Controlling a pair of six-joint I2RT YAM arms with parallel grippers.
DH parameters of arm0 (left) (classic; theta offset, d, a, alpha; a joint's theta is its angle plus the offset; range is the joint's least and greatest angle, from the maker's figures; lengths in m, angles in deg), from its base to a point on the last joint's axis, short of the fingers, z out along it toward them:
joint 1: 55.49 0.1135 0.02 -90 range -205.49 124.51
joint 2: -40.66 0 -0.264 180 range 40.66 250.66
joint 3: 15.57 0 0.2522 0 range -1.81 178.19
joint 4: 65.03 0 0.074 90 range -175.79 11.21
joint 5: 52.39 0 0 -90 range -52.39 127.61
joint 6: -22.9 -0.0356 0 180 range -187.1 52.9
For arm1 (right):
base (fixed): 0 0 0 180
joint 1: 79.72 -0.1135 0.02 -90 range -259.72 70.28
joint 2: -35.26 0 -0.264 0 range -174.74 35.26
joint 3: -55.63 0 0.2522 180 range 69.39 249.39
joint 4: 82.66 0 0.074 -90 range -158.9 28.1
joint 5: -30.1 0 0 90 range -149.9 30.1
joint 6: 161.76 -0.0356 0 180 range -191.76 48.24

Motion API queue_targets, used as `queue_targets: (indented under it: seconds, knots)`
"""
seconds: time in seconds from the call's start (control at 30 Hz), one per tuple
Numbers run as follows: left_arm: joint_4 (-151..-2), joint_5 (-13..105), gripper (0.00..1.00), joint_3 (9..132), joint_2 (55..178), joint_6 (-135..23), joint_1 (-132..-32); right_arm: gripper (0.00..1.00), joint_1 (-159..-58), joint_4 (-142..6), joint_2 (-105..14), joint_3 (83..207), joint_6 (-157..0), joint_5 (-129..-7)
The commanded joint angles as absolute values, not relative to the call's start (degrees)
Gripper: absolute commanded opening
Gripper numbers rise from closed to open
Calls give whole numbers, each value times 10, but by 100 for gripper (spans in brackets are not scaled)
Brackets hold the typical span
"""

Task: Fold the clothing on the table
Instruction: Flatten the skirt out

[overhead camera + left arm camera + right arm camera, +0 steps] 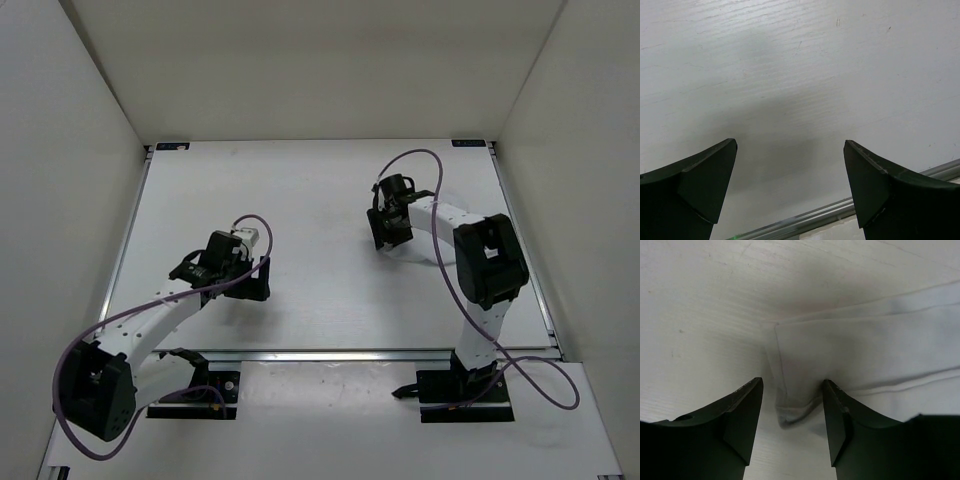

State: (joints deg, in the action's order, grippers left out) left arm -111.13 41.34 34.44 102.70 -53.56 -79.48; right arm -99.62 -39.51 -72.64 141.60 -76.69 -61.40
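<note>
The clothing [865, 345] should next be pinched by its curled near corner [792, 414] with my right gripper. The rest of the hem then stays free for my left gripper to help spread flat.
The clothing [865, 345] is a thin white piece lying flat on the white table [300, 200], with folded layers and hems showing in the right wrist view. Its near corner curls up slightly between the fingers of my right gripper [792, 381]. That gripper is open and straddles the corner, its right finger [837, 415] at the cloth's edge. From above, my right gripper [390, 235] sits at the table's right middle, and white on white hides the cloth. My left gripper [790, 144] [258, 280] is wide open over bare table, holding nothing.
A metal rail [815, 215] marks the table's front edge just below the left gripper. White walls [60, 150] close in the left, right and back sides. Purple cables [420, 160] loop off both arms.
</note>
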Motion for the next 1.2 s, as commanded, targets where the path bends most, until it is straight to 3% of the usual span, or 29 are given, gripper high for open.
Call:
queue_targets:
  seconds: [0.0,0.13,0.27,0.33,0.37,0.4,0.43,0.47,0.53,0.57,0.63,0.7,0.77,0.8,0.87,0.93,1.03,1.17]
  knots:
    - [-1101,430,99,346,1036,-542,-793,48,-1023,-398,-753,1458,-734,-557]
    - [-1108,425,99,347,1045,-540,-802,49,-1063,-385,-771,1475,-724,-434]
    - [-1107,424,99,348,1054,-541,-800,48,-1035,-386,-808,1518,-704,-495]
    - [-1112,423,99,345,1053,-544,-802,42,-1020,-363,-839,1553,-709,-535]
    - [-1109,427,95,347,1053,-542,-803,23,-1007,-355,-858,1566,-711,-566]
    - [-1105,431,87,344,1050,-544,-800,6,-1003,-335,-865,1589,-715,-573]
    - [-1102,439,81,345,1050,-546,-800,0,-998,-310,-882,1602,-715,-593]
    - [-1101,448,58,345,1046,-551,-791,1,-999,-299,-883,1617,-718,-619]
    - [-1098,461,30,345,1039,-555,-773,0,-1013,-287,-864,1632,-724,-654]
    - [-1097,473,23,346,1035,-557,-768,0,-1026,-285,-843,1629,-723,-699]
    - [-1096,486,0,348,1025,-562,-731,0,-1041,-285,-782,1592,-714,-768]
    - [-1096,512,0,348,1012,-572,-719,0,-1060,-329,-678,1503,-749,-844]
    - [-1088,535,9,353,1009,-578,-724,0,-1074,-366,-589,1370,-788,-861]
    - [-1080,542,27,350,1010,-575,-734,0,-1081,-381,-530,1338,-811,-861]
    - [-1064,540,37,355,1016,-567,-760,0,-1083,-390,-444,1228,-864,-857]
    - [-1041,571,61,368,1045,-541,-777,0,-1040,-407,-332,1147,-906,-868]
    - [-996,588,59,408,1118,-501,-815,0,-1006,-437,-236,1059,-937,-880]
    - [-959,576,60,501,1252,-457,-878,0,-981,-416,-207,1022,-946,-885]
